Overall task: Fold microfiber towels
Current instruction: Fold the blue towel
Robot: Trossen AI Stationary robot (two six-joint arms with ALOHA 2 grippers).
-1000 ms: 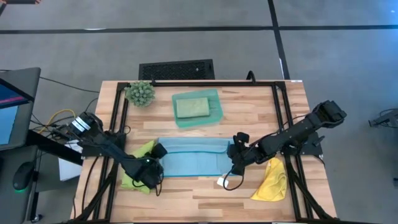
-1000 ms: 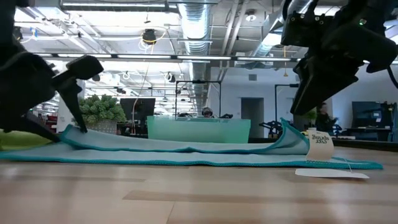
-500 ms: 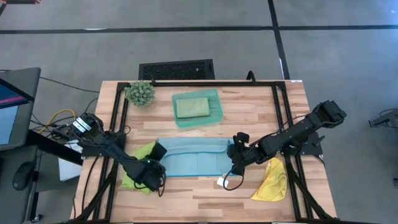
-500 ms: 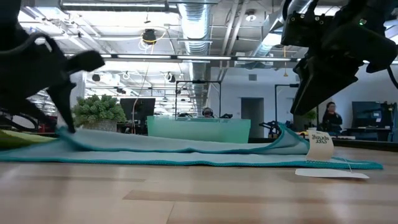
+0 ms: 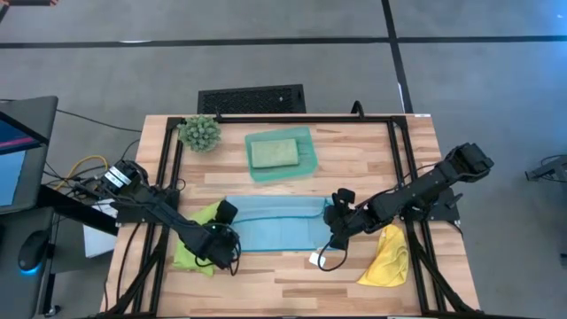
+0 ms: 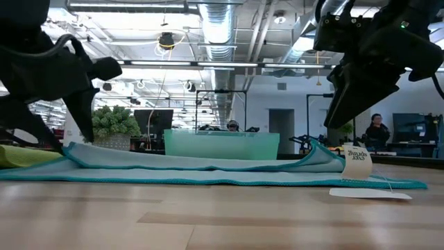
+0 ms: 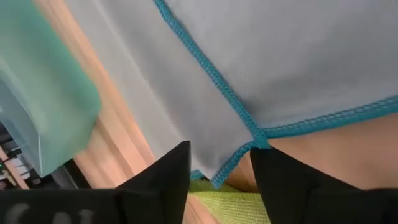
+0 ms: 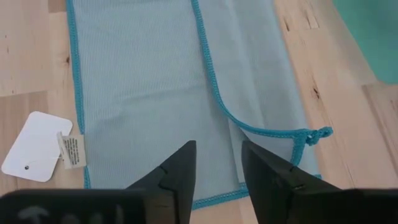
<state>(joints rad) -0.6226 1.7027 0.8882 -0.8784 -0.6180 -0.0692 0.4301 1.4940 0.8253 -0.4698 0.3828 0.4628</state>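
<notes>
My left gripper picks up the light blue towel's upper layer by its stitched corner (image 7: pixel 256 140) next, to fold the towel over.
The light blue towel (image 5: pixel 270 226) lies in mid-table, folded, its upper layer curling up off the lower one at both ends. My left gripper (image 7: pixel 219 168) is open at the towel's left end. The stitched corners (image 7: pixel 254 138) lie in the gap between its fingers. My right gripper (image 8: pixel 219 162) hangs open above the towel's right end, where the edge (image 6: pixel 319 149) curls up; it touches nothing. A lime green towel (image 5: pixel 193 246) lies bunched under the left arm. A yellow towel (image 5: pixel 386 257) lies crumpled at the right. A pale sage towel (image 5: pixel 273 152) rests folded in the teal tray (image 5: pixel 306 159). My left gripper slants down onto the light blue towel's left corner (image 7: pixel 254 138) with its fingers (image 6: pixel 87 132) spread on either side of it. Whether the fingertips touch the cloth, I cannot tell.
A spiky plant ball (image 5: pixel 200 131) stands at the far left corner. The towel's white tag (image 5: pixel 317 260) lies on the wood near its right front corner. Black frame rails (image 5: pixel 403 177) run along both table sides. Bare wood lies along the near edge.
My left gripper has rolled about its own pointing line and risen slightly at the towel's left end. The upper layer's left edge, raised beside the finger a second ago, now lies lower and a little farther left. My right gripper has kept still.
</notes>
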